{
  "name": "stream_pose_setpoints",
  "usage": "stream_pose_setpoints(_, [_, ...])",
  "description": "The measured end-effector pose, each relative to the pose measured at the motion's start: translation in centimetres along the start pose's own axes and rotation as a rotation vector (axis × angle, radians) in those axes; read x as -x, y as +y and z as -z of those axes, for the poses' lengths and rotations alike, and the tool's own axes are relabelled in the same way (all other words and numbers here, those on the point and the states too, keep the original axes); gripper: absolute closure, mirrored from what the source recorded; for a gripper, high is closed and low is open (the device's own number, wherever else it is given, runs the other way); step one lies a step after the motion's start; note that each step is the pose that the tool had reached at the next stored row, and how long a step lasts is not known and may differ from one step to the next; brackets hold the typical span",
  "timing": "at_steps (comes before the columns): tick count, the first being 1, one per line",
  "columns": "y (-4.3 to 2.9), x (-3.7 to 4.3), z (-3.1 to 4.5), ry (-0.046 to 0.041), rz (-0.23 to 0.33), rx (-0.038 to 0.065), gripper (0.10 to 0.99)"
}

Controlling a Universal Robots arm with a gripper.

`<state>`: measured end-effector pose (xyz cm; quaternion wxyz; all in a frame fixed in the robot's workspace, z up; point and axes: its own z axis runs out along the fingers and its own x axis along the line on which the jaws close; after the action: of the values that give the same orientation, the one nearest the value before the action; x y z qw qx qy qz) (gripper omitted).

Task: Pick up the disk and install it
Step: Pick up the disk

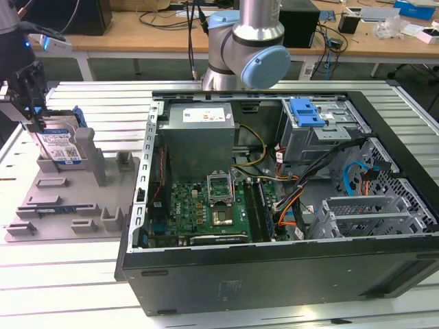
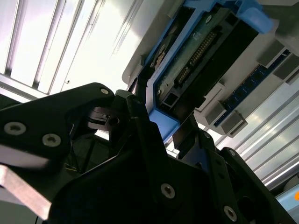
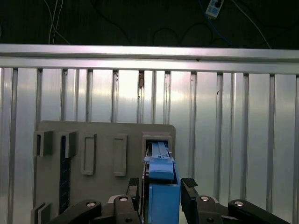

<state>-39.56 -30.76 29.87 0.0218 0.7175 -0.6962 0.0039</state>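
My gripper closes on the disk next, since in the wrist view my fingers stand on both sides of the disk's blue bar (image 3: 161,196).
The disk (image 1: 60,144), silver-grey with a white-and-blue label and blue side rails, stands on edge in a slot of the grey holder plate (image 1: 68,205) at the exterior view's left. My gripper (image 1: 33,116) sits over its top edge. In the first wrist view the black fingers (image 3: 189,186) stand open on either side of the disk's blue rail (image 3: 161,196), which still sits in the holder (image 3: 103,135). The second wrist view shows the disk's connector end (image 2: 201,60) between the fingers of the gripper (image 2: 163,126).
An open computer case (image 1: 274,274) lies on the slatted metal table at the exterior view's right, with a grey power-supply box (image 1: 199,137), a motherboard (image 1: 206,205) and a drive bay holding a bare blue clip (image 1: 306,112). The arm's base (image 1: 247,48) stands behind the case.
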Motion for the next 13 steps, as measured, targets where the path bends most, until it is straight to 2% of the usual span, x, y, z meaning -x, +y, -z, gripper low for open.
stream_pose_setpoints(12, [0.0, -0.01, -0.05, 0.0, 0.0, 0.0, 0.604])
stream_pose_setpoints(13, [0.0, -0.01, -0.06, 0.0, 0.0, 0.0, 0.624])
